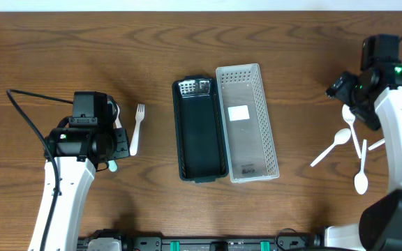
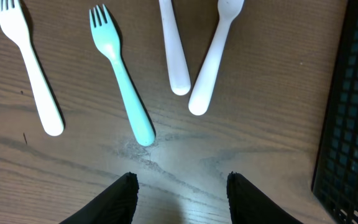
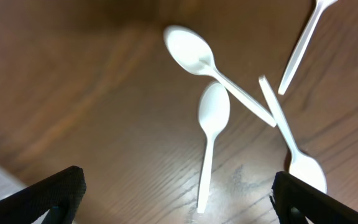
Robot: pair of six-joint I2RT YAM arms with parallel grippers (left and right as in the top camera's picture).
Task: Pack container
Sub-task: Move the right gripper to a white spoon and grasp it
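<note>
The robot's right gripper will next grab the white spoon's handle's neck (image 3: 210, 139) beside the bowl (image 1: 334, 144), to lay the spoon lengthwise inside the pale basket.
A dark basket (image 1: 199, 132) and a pale perforated basket (image 1: 248, 124) lie side by side at the table's middle. My left gripper (image 1: 119, 144) is open and empty (image 2: 179, 186) above several forks. In the left wrist view these are a white fork (image 2: 30, 68), a teal fork (image 2: 122, 81) and two white handles (image 2: 174, 50). One white fork (image 1: 137, 129) shows in the overhead view. My right gripper (image 1: 350, 101) is open and empty (image 3: 179, 193) over white spoons (image 1: 335, 145). One spoon (image 3: 210, 124) lies between its fingers, with others beside it (image 3: 213, 62).
The dark basket's edge (image 2: 353, 112) is at the right of the left wrist view. A white label (image 1: 239, 113) lies inside the pale basket. More spoons (image 1: 360, 171) lie near the table's right edge. The left arm's cable (image 1: 26, 118) loops over the table.
</note>
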